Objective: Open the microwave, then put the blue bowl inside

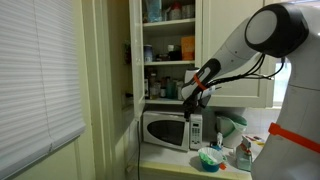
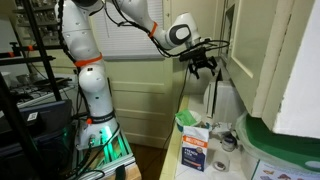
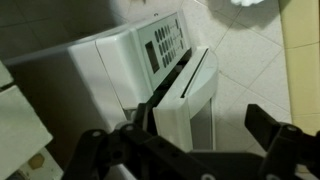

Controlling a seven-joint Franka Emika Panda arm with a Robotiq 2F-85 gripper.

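The microwave door needs to swing open for the bowl and is already ajar, so my gripper will close next and push the door open from its inner side, going in at the gap beside the control panel.
The white microwave (image 1: 165,129) stands on the counter under an open cupboard. In the wrist view the microwave (image 3: 120,60) is seen from above, and its door (image 3: 188,95) stands a little ajar, with a dark gap by the control panel (image 3: 163,42). The blue bowl (image 1: 210,157) sits on the counter in front of the microwave's right end. It also shows in an exterior view (image 2: 187,119). My gripper (image 1: 192,98) hovers above the microwave's right side, open and empty. It shows in an exterior view (image 2: 201,66) and in the wrist view (image 3: 190,150).
A pale green rounded vessel (image 1: 232,125) stands right of the microwave. Open cupboard shelves (image 1: 168,62) with bottles hang just above. A printed box (image 2: 195,151) and small items lie on the counter. A cupboard door (image 2: 285,60) and a blind-covered window (image 1: 35,75) are close by.
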